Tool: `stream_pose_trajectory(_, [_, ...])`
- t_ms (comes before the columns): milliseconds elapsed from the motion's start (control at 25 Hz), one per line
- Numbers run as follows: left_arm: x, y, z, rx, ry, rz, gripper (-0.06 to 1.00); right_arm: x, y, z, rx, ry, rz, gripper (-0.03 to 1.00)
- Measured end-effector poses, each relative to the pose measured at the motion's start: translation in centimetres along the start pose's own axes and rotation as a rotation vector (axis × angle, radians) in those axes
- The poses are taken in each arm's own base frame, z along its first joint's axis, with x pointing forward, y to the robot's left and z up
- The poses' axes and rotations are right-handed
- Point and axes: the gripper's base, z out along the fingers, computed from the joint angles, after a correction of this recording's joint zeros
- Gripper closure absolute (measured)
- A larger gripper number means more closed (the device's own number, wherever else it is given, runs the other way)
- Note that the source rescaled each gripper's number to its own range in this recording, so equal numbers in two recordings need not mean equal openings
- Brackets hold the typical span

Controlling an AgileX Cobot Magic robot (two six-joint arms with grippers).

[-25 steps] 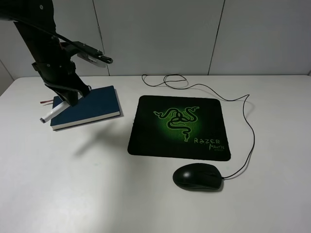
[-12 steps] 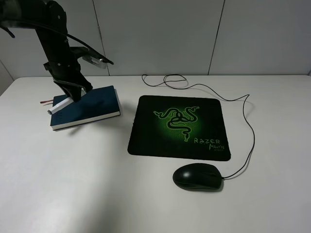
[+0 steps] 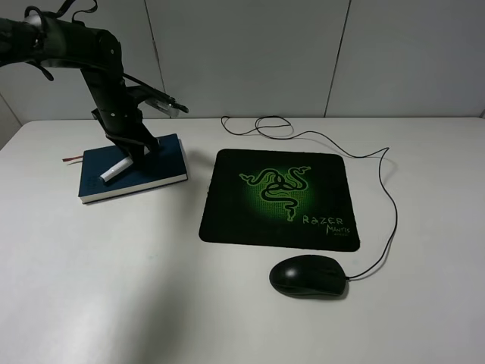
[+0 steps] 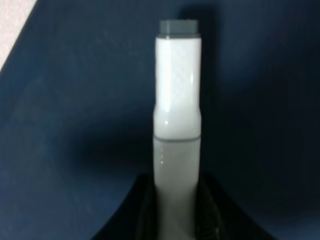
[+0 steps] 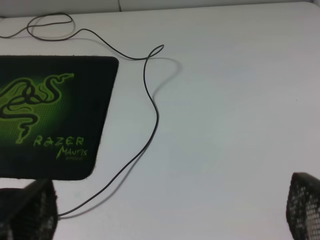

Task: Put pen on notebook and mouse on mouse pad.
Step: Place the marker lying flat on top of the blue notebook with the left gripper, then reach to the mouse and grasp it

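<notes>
The white pen rests along the notebook cover, inside the cover's edges, so it is time for my left gripper to open now.
The white pen lies slanted over the left part of the dark blue notebook, and my left gripper is shut on its upper end. In the left wrist view the pen sticks out from between the two dark fingers, right over the notebook cover. The black mouse sits on the table in front of the Razer mouse pad, off its near edge. My right gripper is open over bare table beside the mouse pad; it is out of the high view.
The thin mouse cable loops round the pad's right side and curls at the back of the white table. The cable also crosses the right wrist view. A red ribbon pokes out at the notebook's left.
The left arm has carried the pen from the notebook's left edge rightwards and down over its cover. Mouse, pad and cable have stayed put.
</notes>
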Motion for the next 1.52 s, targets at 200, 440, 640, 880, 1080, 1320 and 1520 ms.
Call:
stream_pose_trajectory(200, [0.0,0.0,0.0,0.002,-0.005,0.000,0.93,0.0,0.0,0.0,0.000,0.000,0.000,-0.03])
stream_pose_trajectory(440, [0.0,0.0,0.0,0.002,-0.005,0.000,0.46,0.0,0.0,0.0,0.000,0.000,0.000,-0.03])
stream_pose_trajectory(640, [-0.1,0.0,0.0,0.000,-0.010,-0.007,0.01,0.0,0.0,0.0,0.000,0.000,0.000,-0.03])
stream_pose_trajectory(880, [0.0,-0.1,-0.4,0.018,0.004,-0.033,-0.05,0.0,0.0,0.0,0.000,0.000,0.000,-0.03])
stream_pose_trajectory(1080, [0.4,-0.3,-3.2,0.033,0.008,-0.067,-0.05,0.0,0.0,0.0,0.000,0.000,0.000,-0.03])
stream_pose_trajectory(1320, [1.7,-0.7,-7.5,0.042,0.034,-0.119,-0.05,0.0,0.0,0.0,0.000,0.000,0.000,-0.03])
stream_pose_trajectory(1520, [2.7,-1.0,-10.8,0.042,0.035,-0.137,-0.05,0.0,0.0,0.0,0.000,0.000,0.000,-0.03])
